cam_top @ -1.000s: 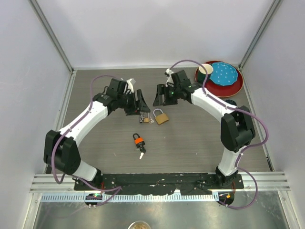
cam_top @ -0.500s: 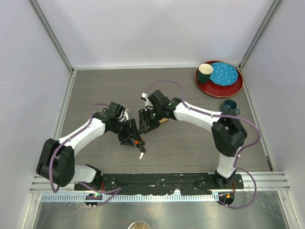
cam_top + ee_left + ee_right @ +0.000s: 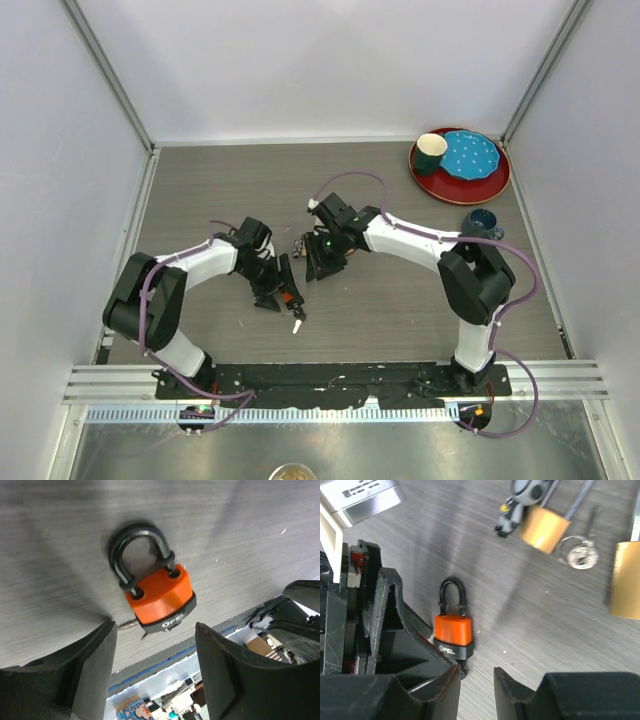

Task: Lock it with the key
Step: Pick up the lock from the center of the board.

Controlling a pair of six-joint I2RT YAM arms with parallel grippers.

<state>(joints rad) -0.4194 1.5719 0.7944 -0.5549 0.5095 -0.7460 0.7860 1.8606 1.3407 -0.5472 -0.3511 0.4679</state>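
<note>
The orange padlock (image 3: 290, 297) should next be picked up by the sides of its body with my left gripper, so the black shackle stays free for my right gripper to grab.
An orange padlock (image 3: 290, 297) with a black shackle lies flat on the table, with its key (image 3: 297, 322) in the bottom end. In the left wrist view the padlock (image 3: 160, 592) lies just ahead of my open, empty left gripper (image 3: 155, 680), which sits low beside it (image 3: 275, 290). My right gripper (image 3: 318, 262) hovers just beyond the padlock, jaws a little apart and empty (image 3: 476, 690). The right wrist view shows the padlock (image 3: 453, 630) beside the left gripper's fingers (image 3: 385, 625).
Two brass padlocks (image 3: 543, 528) (image 3: 626, 580) and a key ring (image 3: 577, 555) lie just behind the orange one. A red plate (image 3: 492, 184) with a blue dish and a green cup (image 3: 432, 150) sits at the back right. A blue cup (image 3: 478, 222) stands near the right arm.
Both arms have come forward from the brass padlocks to the orange padlock. In the last half second the left gripper closed in beside it and the right gripper shifted slightly right.
</note>
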